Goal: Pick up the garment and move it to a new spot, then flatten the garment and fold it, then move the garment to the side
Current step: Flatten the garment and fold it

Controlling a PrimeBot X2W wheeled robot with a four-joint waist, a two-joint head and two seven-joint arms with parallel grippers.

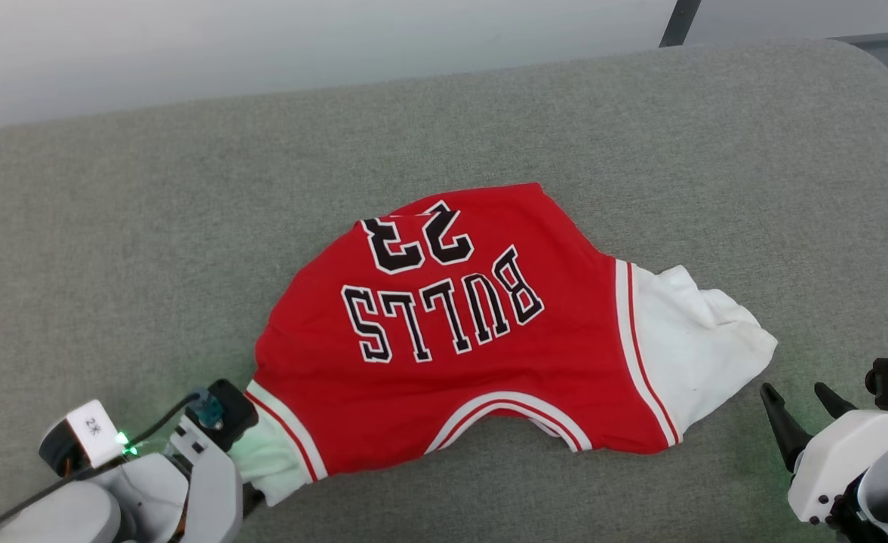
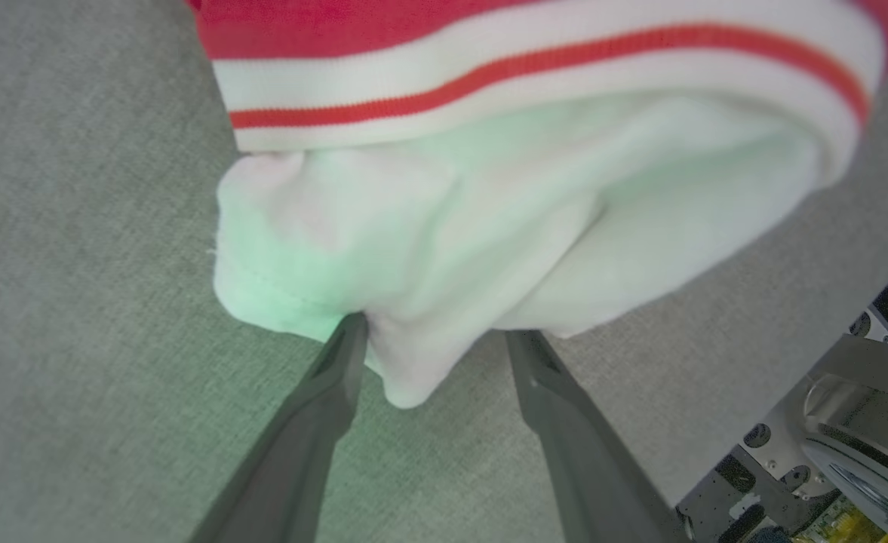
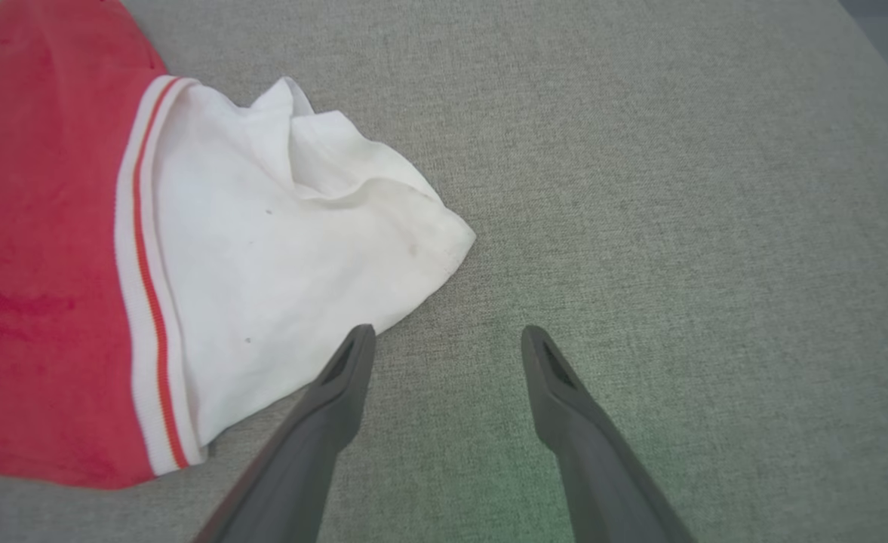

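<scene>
Next, my left gripper picks up the garment by the bunched sleeve tip (image 2: pixel 409 369), where the cloth gathers in a fold while the red body is still partly folded up.
The garment (image 1: pixel 459 354), a red jersey with "BULLS 23" lettering, lies partly folded up on the grey cloth surface, its collar toward me and the lettering upside down. My left gripper (image 2: pixel 436 339) is open at the lower left. The bunched tip of the left white sleeve (image 2: pixel 413 249) hangs between its spread fingers, which the sleeve (image 1: pixel 266 460) hides in the head view. My right gripper (image 1: pixel 794 396) is open at the lower right, a little short of the right white sleeve (image 1: pixel 692 339). In the right wrist view its left fingertip (image 3: pixel 361 339) sits at that sleeve's edge (image 3: pixel 285 249), with nothing between the fingers.
The grey cloth surface (image 1: pixel 187 226) stretches wide around the garment, and its far edge meets a pale wall. A dark post (image 1: pixel 677 23) stands beyond the far edge, right of the middle. Parts of my own base (image 2: pixel 851 422) show at the lower right of the left wrist view.
</scene>
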